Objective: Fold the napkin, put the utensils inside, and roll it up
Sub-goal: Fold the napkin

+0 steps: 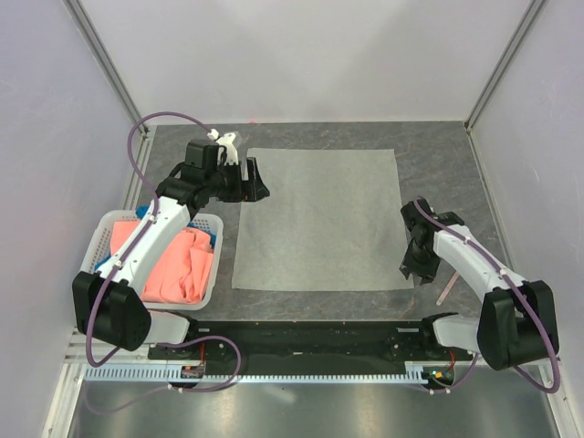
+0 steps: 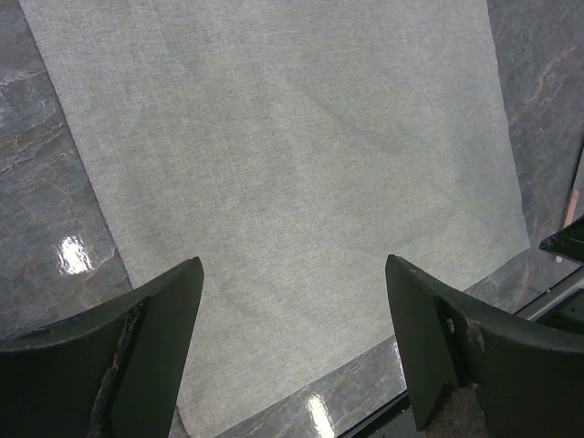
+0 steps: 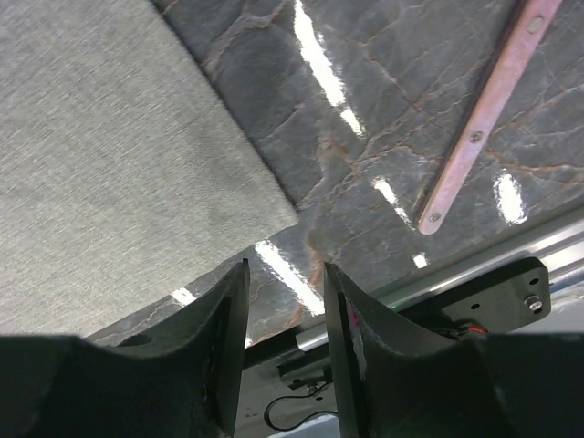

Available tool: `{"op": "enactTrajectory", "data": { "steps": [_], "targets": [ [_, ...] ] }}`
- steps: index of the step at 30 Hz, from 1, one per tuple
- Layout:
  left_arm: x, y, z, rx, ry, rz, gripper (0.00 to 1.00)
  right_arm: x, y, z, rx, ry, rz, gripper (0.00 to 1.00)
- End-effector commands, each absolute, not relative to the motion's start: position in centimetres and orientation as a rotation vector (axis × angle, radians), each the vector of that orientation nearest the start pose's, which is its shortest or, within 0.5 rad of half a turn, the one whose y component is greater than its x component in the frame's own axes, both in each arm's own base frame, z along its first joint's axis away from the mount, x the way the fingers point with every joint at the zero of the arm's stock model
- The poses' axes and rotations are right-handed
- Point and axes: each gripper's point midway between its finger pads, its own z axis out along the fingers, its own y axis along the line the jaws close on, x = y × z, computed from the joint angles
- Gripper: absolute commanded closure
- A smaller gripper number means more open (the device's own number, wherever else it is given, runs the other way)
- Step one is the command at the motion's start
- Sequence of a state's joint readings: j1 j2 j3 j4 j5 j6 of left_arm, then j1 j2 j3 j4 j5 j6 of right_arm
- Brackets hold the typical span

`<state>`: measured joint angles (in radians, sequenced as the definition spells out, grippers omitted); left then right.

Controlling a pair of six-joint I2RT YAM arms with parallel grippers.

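I should pinch the light grey napkin (image 1: 318, 219) by the tip of its near corner (image 1: 411, 287) with my right gripper next. Then I can fold that corner across the napkin.
The light grey napkin (image 1: 318, 219) lies flat and unfolded on the dark marbled table. My left gripper (image 1: 258, 187) hovers at its far left edge, jaws wide open and empty; in the left wrist view the napkin (image 2: 292, 182) fills the space beyond the gripper (image 2: 294, 269). My right gripper (image 1: 418, 265) is just off the napkin's near right corner, jaws narrowly open and empty. In the right wrist view the gripper (image 3: 286, 267) is over bare table beside the napkin corner (image 3: 109, 164). The pinkish-brown utensil (image 1: 447, 287) lies on the table to the right of my right gripper, also seen in the right wrist view (image 3: 484, 119).
A white basket (image 1: 216, 260) stands left of the napkin, holding a coral-orange cloth (image 1: 173, 265) and a blue cloth (image 1: 146, 212). A black rail (image 1: 301, 338) runs along the table's near edge. White walls close in the far, left and right sides.
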<state>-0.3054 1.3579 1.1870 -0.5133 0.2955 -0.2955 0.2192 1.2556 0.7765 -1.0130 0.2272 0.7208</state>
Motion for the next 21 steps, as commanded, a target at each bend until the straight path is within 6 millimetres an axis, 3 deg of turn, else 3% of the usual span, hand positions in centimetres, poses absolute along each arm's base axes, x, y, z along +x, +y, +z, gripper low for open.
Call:
{"op": "enactTrajectory", "data": {
  "steps": [1, 21],
  "targets": [
    [34.1, -17.9, 22.3, 0.244, 2.226, -0.672, 0.12, 16.9, 1.2, 5.1, 0.762, 2.857, -0.292, 0.56],
    [34.1, -18.0, 22.3, 0.245, 2.226, -0.678, 0.12, 17.4, 2.5, 1.5, 0.735, 2.986, -0.237, 0.58]
  ]
}}
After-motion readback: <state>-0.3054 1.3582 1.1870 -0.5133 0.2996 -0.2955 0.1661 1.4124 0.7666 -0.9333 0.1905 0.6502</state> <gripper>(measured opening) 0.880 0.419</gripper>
